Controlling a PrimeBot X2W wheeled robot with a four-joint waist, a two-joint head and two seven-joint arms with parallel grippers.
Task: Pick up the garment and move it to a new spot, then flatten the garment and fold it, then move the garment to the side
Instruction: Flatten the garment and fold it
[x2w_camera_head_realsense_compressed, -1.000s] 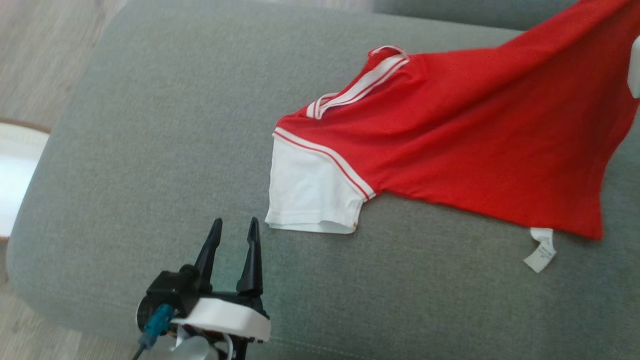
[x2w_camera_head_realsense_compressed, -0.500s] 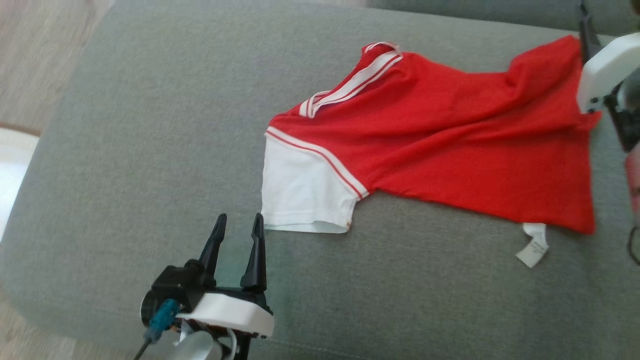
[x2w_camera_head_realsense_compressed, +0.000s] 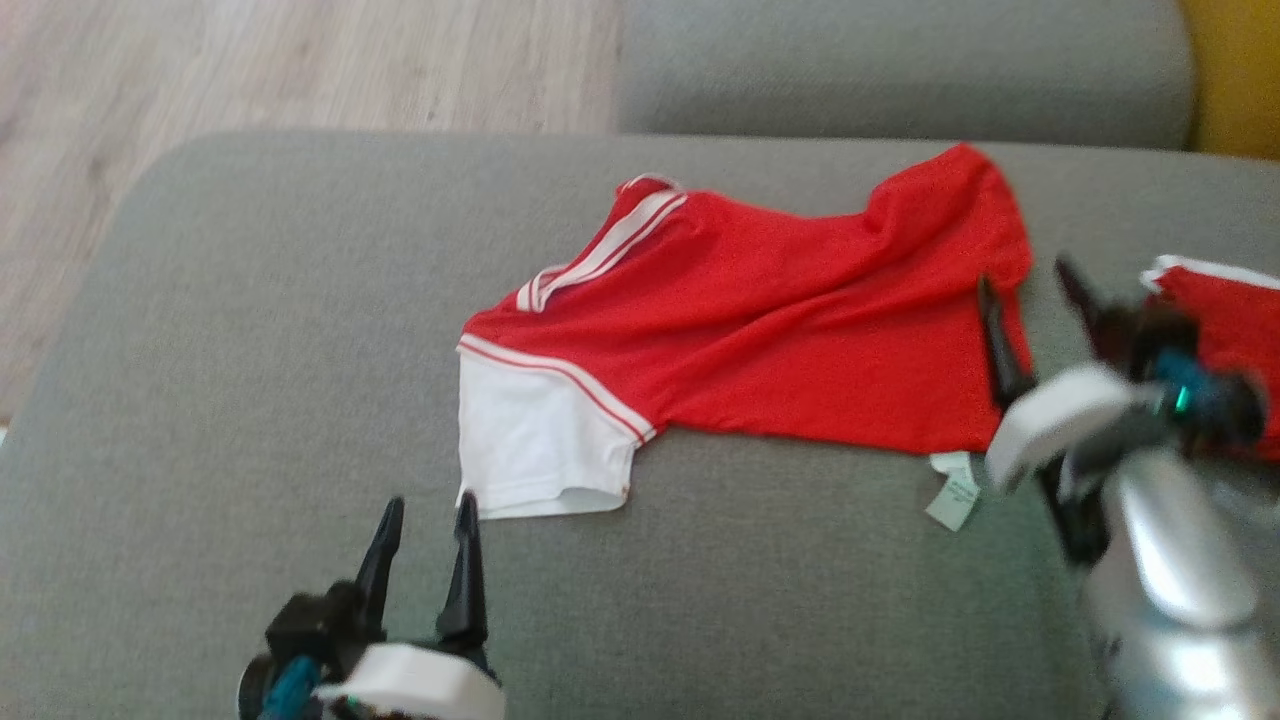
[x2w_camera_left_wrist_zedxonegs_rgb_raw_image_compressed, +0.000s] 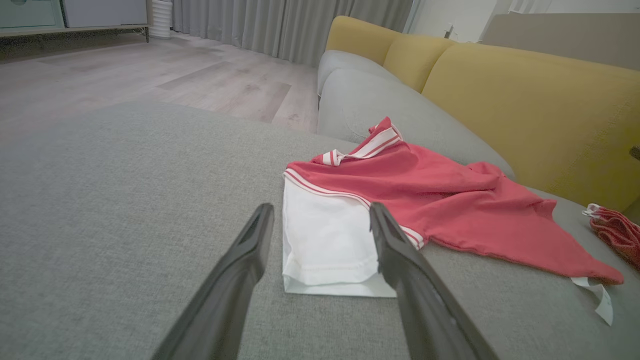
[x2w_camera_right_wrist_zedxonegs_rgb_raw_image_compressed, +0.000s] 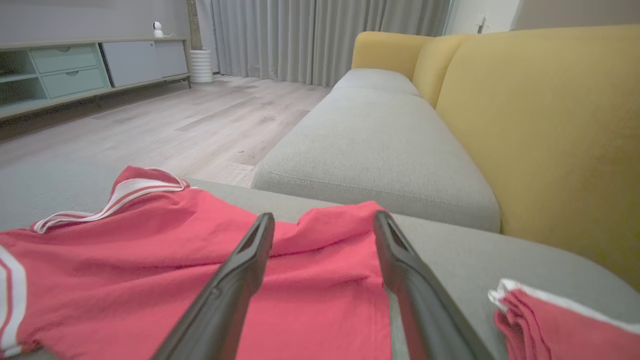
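My left gripper picks up the sleeve by its outer hem corner (x2w_camera_head_realsense_compressed: 467, 509) next, since the white cloth lies flat up to its slightly open cuff (x2w_camera_head_realsense_compressed: 573, 499).
The garment (x2w_camera_head_realsense_compressed: 780, 340) is a red shirt with a striped white collar and one white sleeve (x2w_camera_head_realsense_compressed: 530, 450), spread on the grey sofa cushion (x2w_camera_head_realsense_compressed: 250, 330). My left gripper (x2w_camera_head_realsense_compressed: 430, 502) hovers open just short of the sleeve's hem; in the left wrist view the sleeve (x2w_camera_left_wrist_zedxonegs_rgb_raw_image_compressed: 325, 245) lies between and beyond its fingers (x2w_camera_left_wrist_zedxonegs_rgb_raw_image_compressed: 240, 270). My right gripper (x2w_camera_head_realsense_compressed: 1025, 275) is open at the shirt's right hem, nothing held. The right wrist view has its fingers (x2w_camera_right_wrist_zedxonegs_rgb_raw_image_compressed: 235, 280) low over the red cloth (x2w_camera_right_wrist_zedxonegs_rgb_raw_image_compressed: 150, 260). A white label (x2w_camera_head_realsense_compressed: 955, 490) sticks out at the lower hem.
A second bunched red and white cloth (x2w_camera_head_realsense_compressed: 1225, 330) lies on the cushion right of my right gripper. Yellow backrests (x2w_camera_right_wrist_zedxonegs_rgb_raw_image_compressed: 540, 125) rise on the far right. A neighbouring grey seat cushion (x2w_camera_head_realsense_compressed: 900, 70) sits behind, and wooden floor (x2w_camera_head_realsense_compressed: 300, 70) lies past the cushion's far-left edge.
The shirt's right end was held up, then came down and now lies on the cushion. My right gripper has let go and drawn back, open. The head camera shifted. Left gripper unchanged.
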